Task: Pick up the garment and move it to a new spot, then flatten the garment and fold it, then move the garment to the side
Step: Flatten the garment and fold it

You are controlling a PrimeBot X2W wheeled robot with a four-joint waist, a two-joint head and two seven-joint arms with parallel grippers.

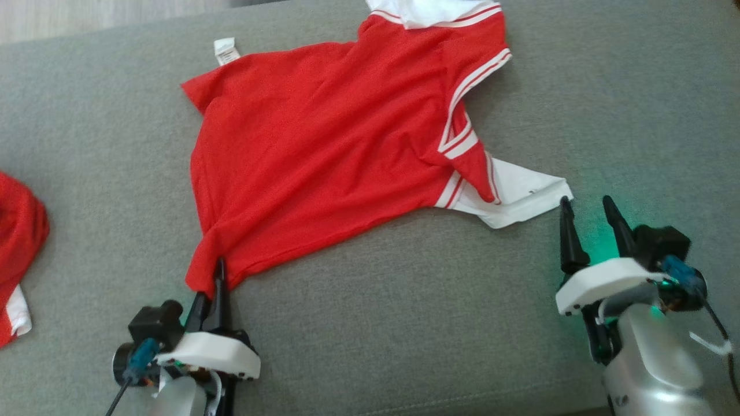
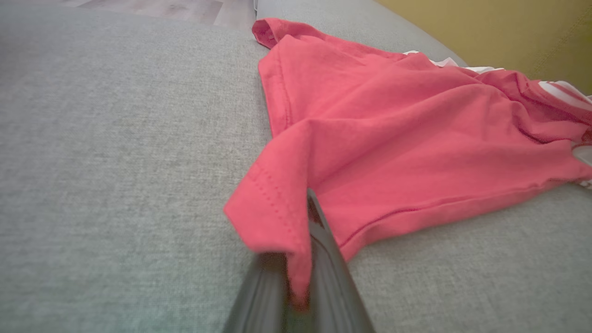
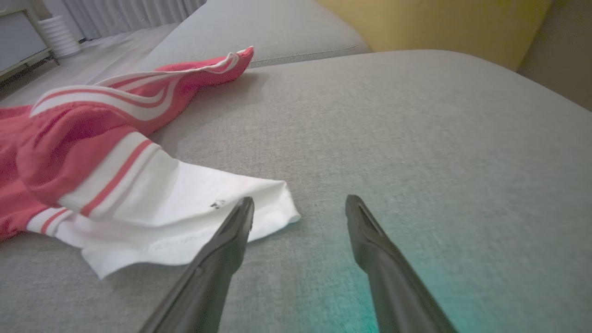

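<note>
The red cloth (image 1: 312, 149) lies slack, and the garment's hem lies low on the couch at its white sleeve end (image 1: 562, 192), close to my open right gripper. My right gripper needs to grab the garment there next.
The garment (image 1: 324, 144) is a red shirt with white striped trim, spread crumpled across the grey cushion. Its white part (image 1: 520, 199) points toward the right. My left gripper (image 1: 215, 277) is shut on the garment's near left hem corner; in the left wrist view that corner (image 2: 273, 217) folds over between the two dark fingers (image 2: 323, 259). My right gripper (image 1: 587, 211) stands open just right of the white part's edge. Seen from the right wrist, its left fingertip (image 3: 243, 210) overlaps the edge of the white cloth (image 3: 185, 208), and nothing sits between the jaws.
A second red and white cloth (image 1: 17, 248) lies at the left edge of the head view. A white tag (image 1: 225, 51) pokes out at the garment's far corner. Wood floor (image 1: 87, 17) shows beyond the cushion (image 1: 404, 323). A yellow wall (image 3: 439, 23) rises behind.
</note>
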